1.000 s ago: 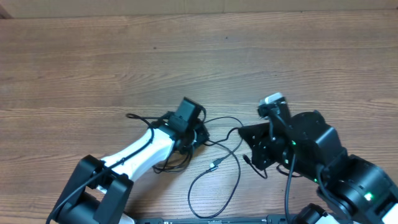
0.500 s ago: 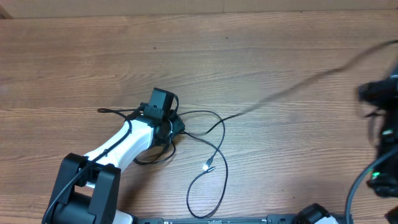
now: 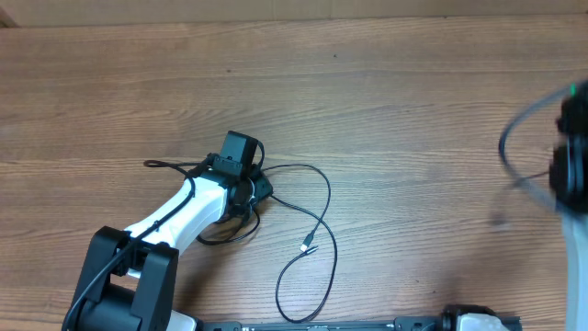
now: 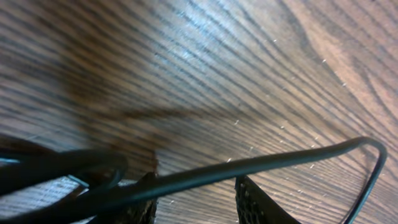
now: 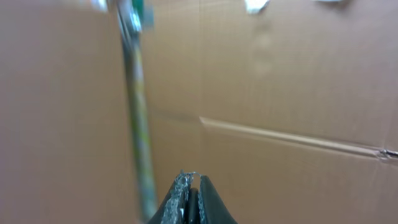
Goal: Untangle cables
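Note:
My left gripper should grab the black cable's tangled part next, so the cables' plug ends stay free to untangle.
A small tangle of thin black cables (image 3: 225, 221) lies under my left gripper (image 3: 255, 188) at the table's middle left. One cable (image 3: 327, 198) loops out to the right and down, with a plug tip (image 3: 310, 245) beside it. Another end (image 3: 152, 164) points left. In the left wrist view my left gripper (image 4: 196, 202) is open, and a cable (image 4: 280, 163) runs across its parted fingertips. My right gripper (image 5: 191, 186) is shut on a dark cable, raised in front of a cardboard wall. A blurred strip runs down the cardboard beside it. My right arm (image 3: 571, 156) is a blur at the far right edge.
The wooden table (image 3: 413, 92) stretches between the two arms. A blurred strand (image 3: 511, 147) arcs by the right arm. My left arm's base (image 3: 129, 285) fills the lower left corner, and a black rail (image 3: 367, 324) runs along the front edge.
My right arm has swung from the table's middle to the far right edge, drawing one cable out of the tangle and off the table. My left gripper shifted left and its jaws parted a little.

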### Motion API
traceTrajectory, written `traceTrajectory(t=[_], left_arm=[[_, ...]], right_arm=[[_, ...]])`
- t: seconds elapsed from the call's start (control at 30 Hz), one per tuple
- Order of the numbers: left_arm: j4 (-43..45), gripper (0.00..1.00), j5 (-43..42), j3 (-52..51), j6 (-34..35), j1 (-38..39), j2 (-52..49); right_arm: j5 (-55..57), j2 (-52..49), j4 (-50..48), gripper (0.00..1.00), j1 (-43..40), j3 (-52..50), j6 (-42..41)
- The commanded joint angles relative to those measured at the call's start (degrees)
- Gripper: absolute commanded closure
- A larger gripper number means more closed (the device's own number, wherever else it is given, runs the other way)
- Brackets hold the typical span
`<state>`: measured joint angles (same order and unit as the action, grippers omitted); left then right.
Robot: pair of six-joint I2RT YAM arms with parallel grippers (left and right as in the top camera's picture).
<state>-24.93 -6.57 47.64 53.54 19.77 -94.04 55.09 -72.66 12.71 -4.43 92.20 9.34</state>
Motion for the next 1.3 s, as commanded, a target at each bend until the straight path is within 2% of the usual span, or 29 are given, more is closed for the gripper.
traceTrajectory(t=[0.0, 0.07, 0.2, 0.33, 0.53, 0.57, 0.6, 0.63, 0.7, 0.83, 0.87, 0.9, 0.97, 1.0, 1.13, 1.27], left_arm=[[-0.7, 0.58, 1.0, 0.4, -1.3, 0.2, -0.2], [-0.8, 0.58, 1.0, 0.4, -1.3, 0.2, -0.2], [-1.1, 0.55, 1.0, 0.4, -1.3, 0.2, -0.2], [-1.1, 0.5, 1.0, 0.4, -1.3, 0.2, -0.2], [-2.1, 0.5, 1.0, 0.4, -1.3, 0.2, -0.2], [-2.2, 0.49, 1.0, 0.4, -1.3, 0.2, -0.2], [-2.2, 0.48, 1.0, 0.4, -1.3, 0.2, -0.2], [-2.1, 0.46, 1.0, 0.4, -1.3, 0.2, -0.2], [-2.1, 0.44, 1.0, 0.4, -1.3, 0.2, -0.2], [-2.0, 0.48, -1.4, 0.4, -2.0, 0.2, -0.2], [-1.6, 0.49, -3.0, 0.6, -5.0, 0.1, -0.2], [-1.0, 0.58, -4.0, 0.9, -7.9, 0.0, -0.1], [-0.2, 0.87, -7.1, 2.3, -14.3, -0.1, 0.4], [-0.3, 0.96, -9.4, 3.7, -16.4, -0.3, 0.8], [-0.4, 0.96, -16.3, 10.8, -22.0, -0.2, 2.5], [-2.7, 0.96, -17.5, 18.7, -22.3, 0.3, 4.1]], right_arm=[[-6.6, -7.8, 4.8, 0.96, -5.9, 0.5, 2.1], [-11.0, -12.2, 9.9, 0.96, -7.9, 0.5, 1.8], [-15.4, -20.4, 18.0, 0.96, -11.1, 0.4, -8.6], [-23.2, -27.5, 22.8, 0.96, -15.7, 0.4, -12.8], [-26.9, -33.1, 28.2, 0.94, -24.6, 0.4, -19.2], [-29.8, -33.4, 28.8, 0.87, -26.5, 0.4, -19.2], [-33.2, -33.4, 29.6, 0.75, -28.3, 0.4, -19.2], [-36.2, -33.3, 30.4, 0.55, -30.0, 0.4, -19.2], [-41.8, -33.2, 32.5, 0.0, -33.0, 0.5, -19.2], [-46.5, -32.1, 37.4, 0.0, -35.1, 0.5, -19.8], [-46.4, -31.3, 38.0, 0.0, -35.1, 0.5, -21.4], [-46.7, -30.5, 38.2, 0.0, -34.9, 0.5, -22.6], [-48.3, -28.0, 38.4, 0.0, -34.0, 0.5, -24.5], [-49.5, -26.2, 38.4, 0.0, -33.3, 0.5, -25.1], [-53.9, -19.0, 38.9, 0.0, -30.3, 0.5, -27.5], [-55.8, -11.1, 42.1, 0.0, -26.1, 0.5, -29.3]])
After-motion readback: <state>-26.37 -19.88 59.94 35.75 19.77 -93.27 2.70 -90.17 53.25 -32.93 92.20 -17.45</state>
